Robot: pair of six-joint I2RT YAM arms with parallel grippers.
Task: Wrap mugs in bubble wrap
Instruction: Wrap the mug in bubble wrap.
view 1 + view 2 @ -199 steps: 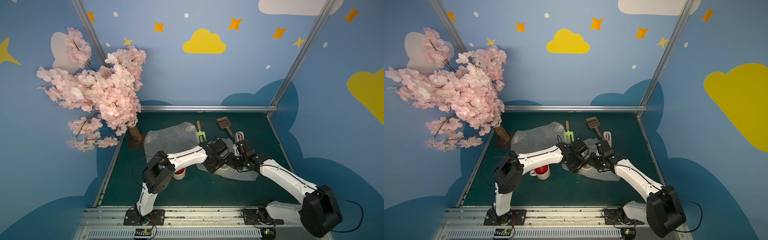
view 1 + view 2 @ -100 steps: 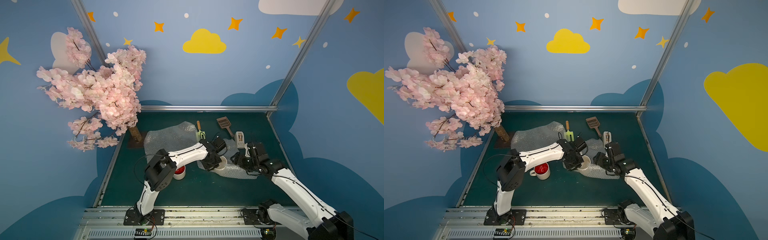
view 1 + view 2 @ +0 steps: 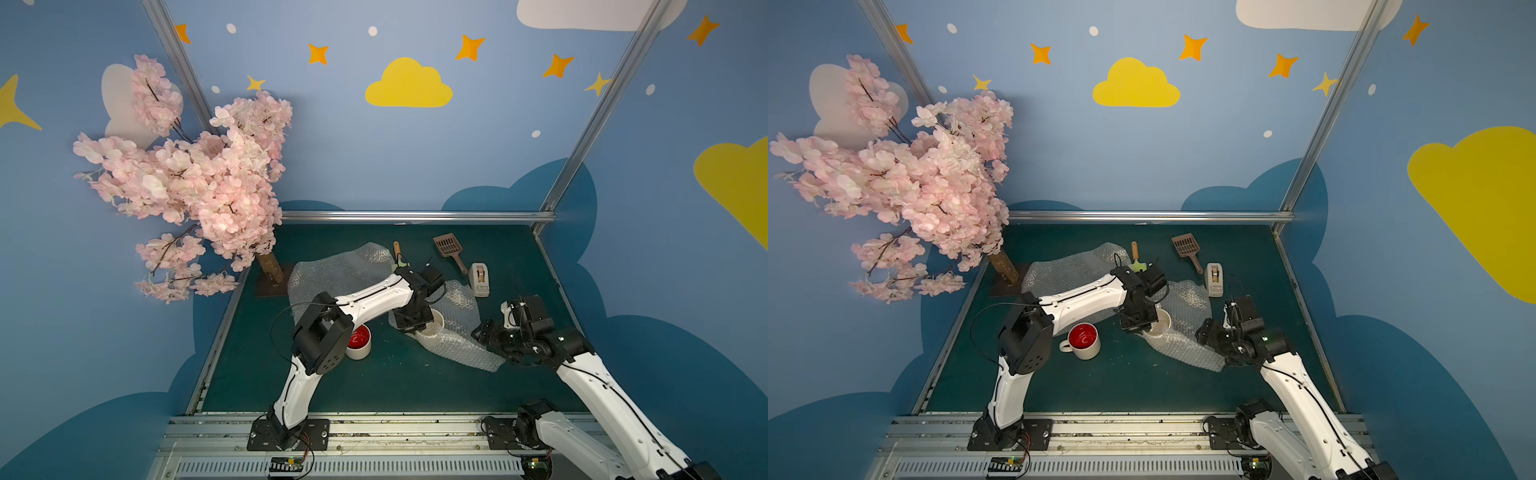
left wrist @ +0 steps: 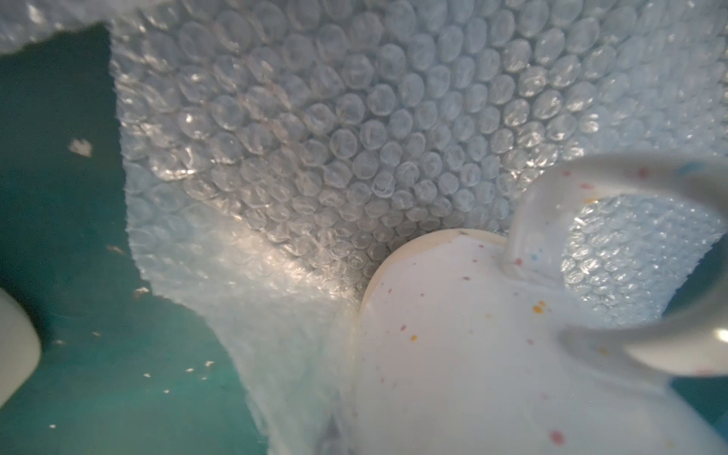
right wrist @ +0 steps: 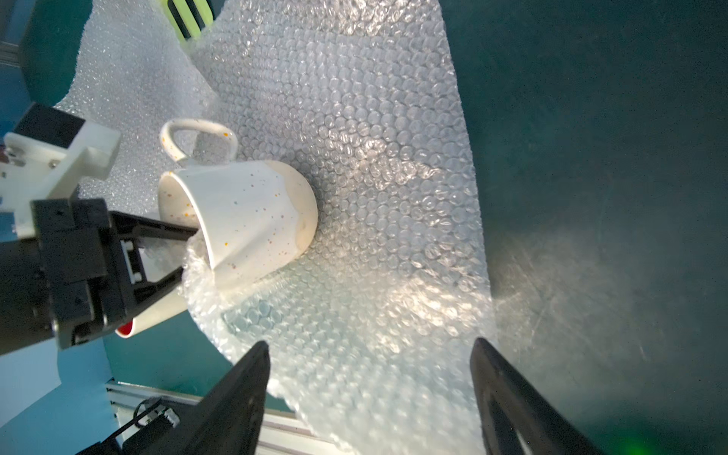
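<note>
Next, my right gripper takes hold of the bubble wrap sheet by its loose near edge. Then I fold it into the cream mug's opening.
The cream mug (image 3: 433, 327) (image 3: 1162, 321) (image 5: 252, 212) sits on a bubble wrap sheet (image 3: 459, 338) (image 3: 1183, 345) (image 5: 354, 157), its mouth showing from above. My left gripper (image 3: 415, 329) (image 3: 1140, 326) is shut on its rim, one finger (image 5: 165, 230) inside and the other outside with a fold of wrap. Close up I see the mug's speckled wall (image 4: 472, 335). The right gripper (image 3: 484, 332) (image 5: 370, 378) hangs open over the sheet's near right edge, holding nothing. The red-inside mug (image 3: 358, 340) (image 3: 1084, 340) stands apart on the left. A second bubble wrap sheet (image 3: 332, 274) lies behind.
A tape dispenser (image 3: 480, 279), a brown slotted scoop (image 3: 449, 249) and a wooden-handled green tool (image 3: 398, 253) lie behind the sheets. A pink blossom tree (image 3: 199, 187) stands at the back left. Metal rails (image 3: 415, 216) edge the green table.
The right gripper opened and drew back to the right, away from the cream mug. The left gripper closed on the mug's rim and stayed there.
</note>
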